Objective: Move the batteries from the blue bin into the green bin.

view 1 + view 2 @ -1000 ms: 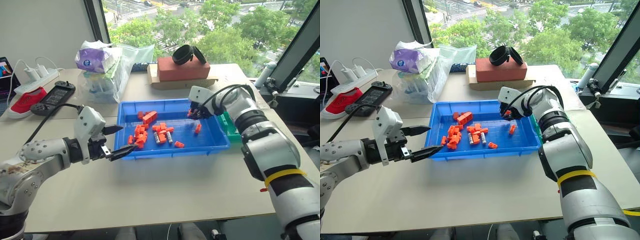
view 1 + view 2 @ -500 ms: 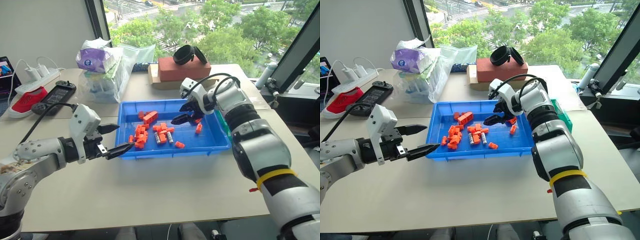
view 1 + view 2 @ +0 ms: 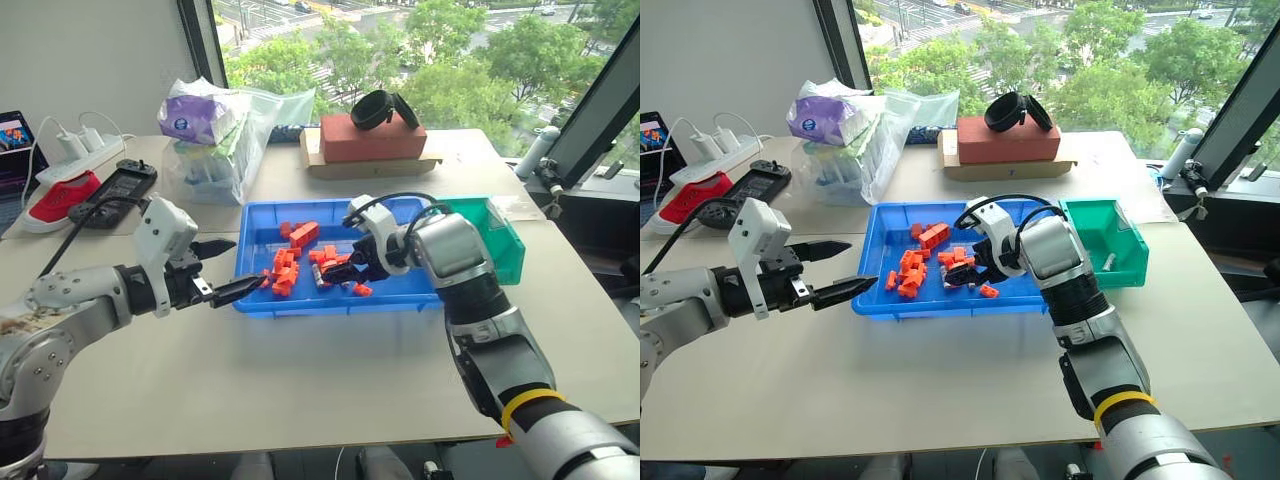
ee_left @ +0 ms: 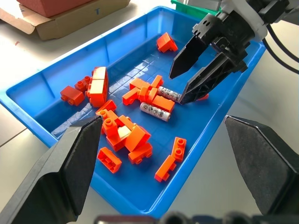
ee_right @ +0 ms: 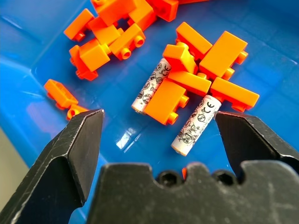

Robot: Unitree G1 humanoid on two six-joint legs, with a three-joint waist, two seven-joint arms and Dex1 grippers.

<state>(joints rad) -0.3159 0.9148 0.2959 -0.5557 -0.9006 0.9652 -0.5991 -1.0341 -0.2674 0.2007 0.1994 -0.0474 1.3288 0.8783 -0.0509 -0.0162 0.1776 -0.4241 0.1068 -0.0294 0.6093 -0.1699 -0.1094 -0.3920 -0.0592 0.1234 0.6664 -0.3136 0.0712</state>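
In the right wrist view, my right gripper's fingers still hover above the white battery, so it is too early to close and the gripper lowers next.
Two batteries (image 5: 152, 87) (image 5: 195, 126) lie among orange bricks (image 3: 283, 270) in the middle of the blue bin (image 3: 325, 214); the left wrist view shows these batteries (image 4: 155, 112) side by side. My right gripper (image 3: 335, 272) hangs open just over them, fingers pointing down and to the left, touching nothing. To the right of the blue bin, against its end, stands the green bin (image 3: 495, 240), with a small pale piece (image 3: 1107, 262) on its floor. My left gripper (image 3: 245, 264) is open at the blue bin's left front corner, outside it.
Behind the bins stand a clear bag of packages (image 3: 215, 140) and a red block on cardboard (image 3: 370, 140) with a black strap on top. A power strip, a red item and a black controller (image 3: 120, 185) lie at the far left. The table in front of the bins is bare.
My right gripper has come from the blue bin's right end to its middle, sinking and rolling, and it has opened wide. The view has shifted, and the left gripper has stayed put.
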